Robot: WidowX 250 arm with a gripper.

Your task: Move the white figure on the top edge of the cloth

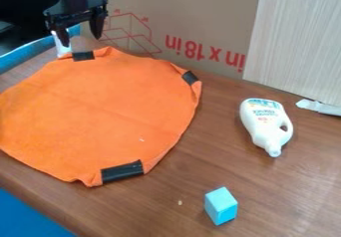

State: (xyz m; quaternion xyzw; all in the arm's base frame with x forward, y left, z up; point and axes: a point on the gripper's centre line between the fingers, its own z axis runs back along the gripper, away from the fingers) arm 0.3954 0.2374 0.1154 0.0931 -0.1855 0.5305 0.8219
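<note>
My gripper will next move the white figure along the top edge of the cloth, grabbing it by its upper part.
The gripper [81,32] hangs at the upper left, over the far edge of the orange cloth [106,106], its two fingers apart with nothing seen between them. The cloth lies spread on the table, with black tape patches on its rim. A white bottle-shaped figure [265,123] with a handle lies right of the cloth, apart from it, its narrow cap toward the near side. Just behind the cloth's top-left edge, below the gripper's left finger, is a narrow white piece [61,46], partly hidden; what it is I cannot tell.
A light blue block [220,206] sits near the front. A cardboard wall [200,22] with a pale panel [296,42] closes off the back. White scrap material [318,106] lies at the right edge. Blue edging [27,54] runs along the left.
</note>
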